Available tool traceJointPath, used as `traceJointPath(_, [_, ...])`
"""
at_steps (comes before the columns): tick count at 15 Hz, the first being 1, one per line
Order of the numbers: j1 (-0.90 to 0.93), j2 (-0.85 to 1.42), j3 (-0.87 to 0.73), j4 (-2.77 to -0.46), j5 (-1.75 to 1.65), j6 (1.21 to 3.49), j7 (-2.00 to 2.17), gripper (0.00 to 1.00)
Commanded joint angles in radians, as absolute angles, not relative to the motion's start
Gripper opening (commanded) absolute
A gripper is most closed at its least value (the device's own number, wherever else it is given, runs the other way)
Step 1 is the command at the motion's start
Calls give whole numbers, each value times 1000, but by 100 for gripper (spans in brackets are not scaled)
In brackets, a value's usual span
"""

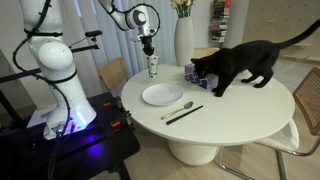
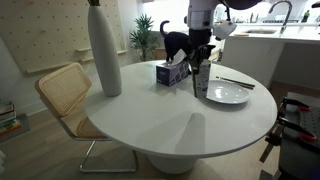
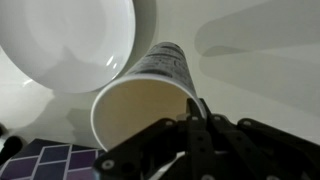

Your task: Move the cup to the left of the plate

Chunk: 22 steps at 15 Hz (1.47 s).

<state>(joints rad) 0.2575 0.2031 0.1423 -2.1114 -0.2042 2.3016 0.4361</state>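
Note:
The cup hangs with its base below my fingertips and above the tabletop beside the plate. My gripper should keep holding it and lower about 6 cm first, until it stands on the tabletop, and only then let go.
The cup [image 3: 148,95] is pale with dark markings, and my gripper [image 3: 190,118] is shut on its rim, one finger inside and one outside. In both exterior views the gripper [image 1: 149,47] [image 2: 201,55] hangs straight down over the cup [image 1: 153,67] [image 2: 202,80]. The cup hangs upright in the air just beside the white plate [image 1: 161,95] [image 2: 228,95], between it and the purple box. The cup's base is clear of the table. In the wrist view the plate [image 3: 65,40] fills the upper left.
A black cat [image 1: 238,64] [image 2: 176,42] stands on the round white table [image 1: 240,115]. Near the cup are a purple patterned box [image 1: 195,75] [image 2: 172,73] [image 3: 50,160] and a tall white vase [image 1: 184,42] [image 2: 103,50]. Cutlery [image 1: 180,108] lies beside the plate. Chairs stand round the table.

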Motion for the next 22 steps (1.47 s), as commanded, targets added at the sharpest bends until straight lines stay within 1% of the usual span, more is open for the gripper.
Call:
traceJointPath(1, [257,203,144,-2139,-187,2306,435,1])
traceJointPath(22, [298,285,151,-2136,-186,2295,428,1])
